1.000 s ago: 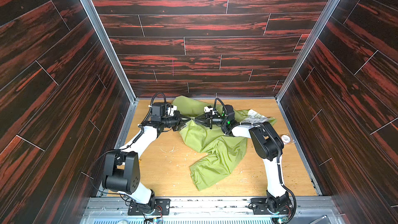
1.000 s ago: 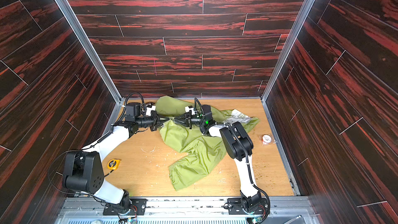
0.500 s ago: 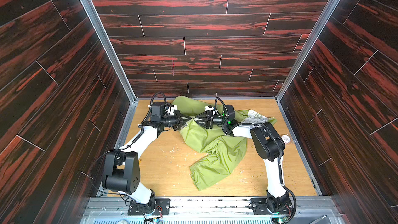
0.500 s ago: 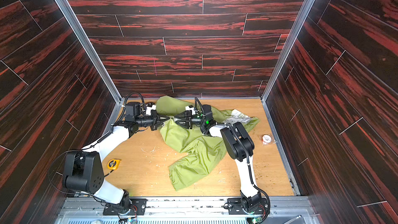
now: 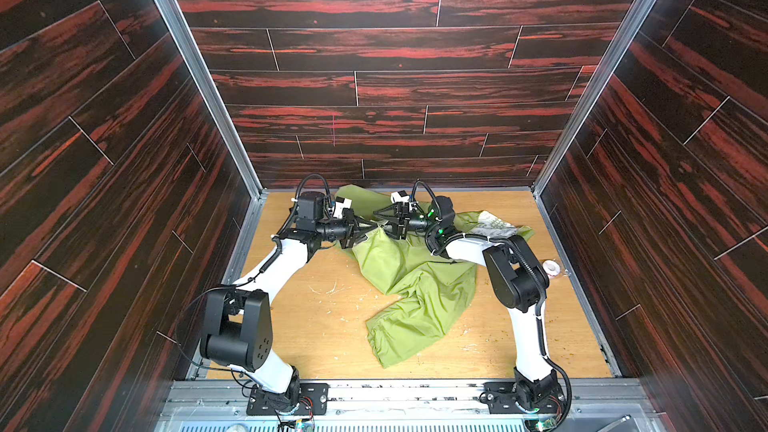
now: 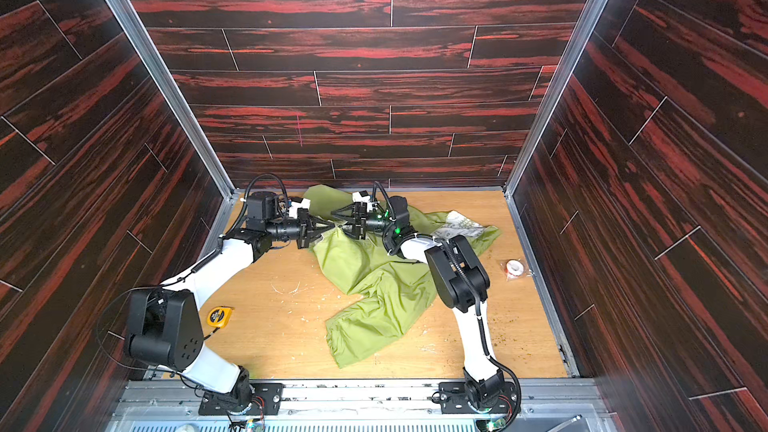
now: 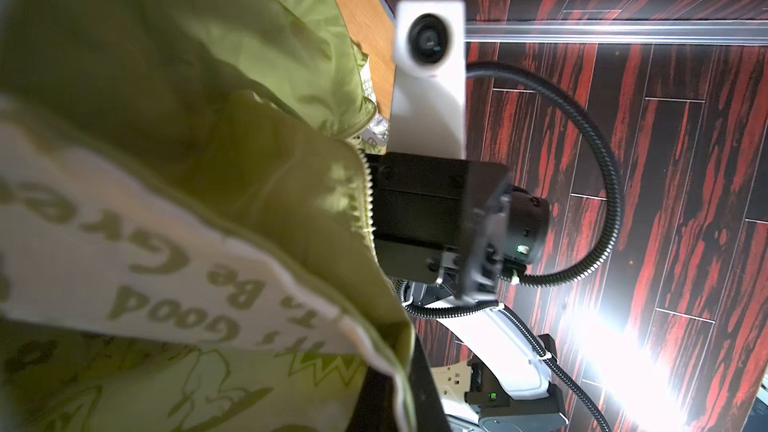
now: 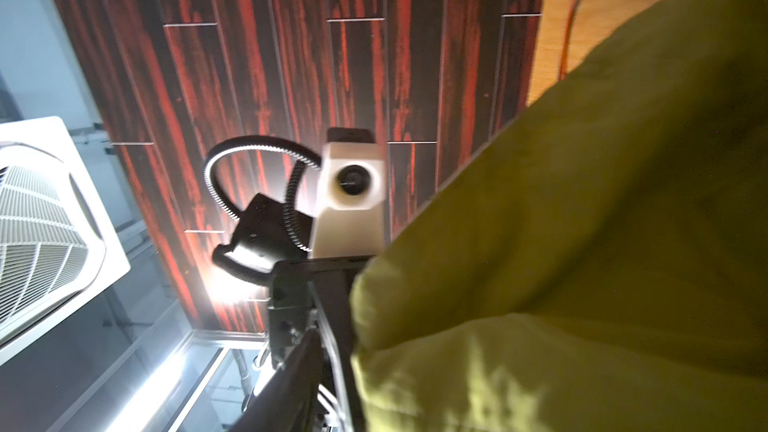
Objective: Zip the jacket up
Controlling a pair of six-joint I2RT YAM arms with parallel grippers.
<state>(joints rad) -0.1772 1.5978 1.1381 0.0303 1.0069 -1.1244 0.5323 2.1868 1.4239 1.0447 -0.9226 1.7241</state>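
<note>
The robot's right gripper will zip up the jacket, so it will next grab the zipper (image 5: pixel 380 224) at the raised edge beside the left gripper.
The olive-green jacket (image 5: pixel 415 280) (image 6: pixel 374 284) lies crumpled on the wooden floor, one sleeve stretched toward the front. Its pale printed lining (image 5: pixel 494 224) shows at the right. My left gripper (image 5: pixel 370 228) (image 6: pixel 330 225) is shut on a raised edge of the jacket at the back. In the left wrist view the green fabric (image 7: pixel 208 97) and lining run between its dark fingers (image 7: pixel 428 401), and pale zipper teeth (image 7: pixel 366 197) show along the edge. My right gripper (image 5: pixel 379 220) (image 6: pixel 338 221) faces it, open, tips close to the same edge. Jacket cloth (image 8: pixel 582 243) hides all but one finger (image 8: pixel 291 384).
A yellow tape measure (image 6: pixel 220 317) lies on the floor by the left arm's elbow. A small roll of tape (image 5: pixel 552 268) (image 6: pixel 514 268) sits near the right wall. Dark red wood-pattern walls close in three sides. A metal rail (image 5: pixel 395 392) runs along the front.
The right gripper's jaws have spread apart and no longer pinch the jacket edge. The left gripper keeps its hold, and both grippers have risen a little.
</note>
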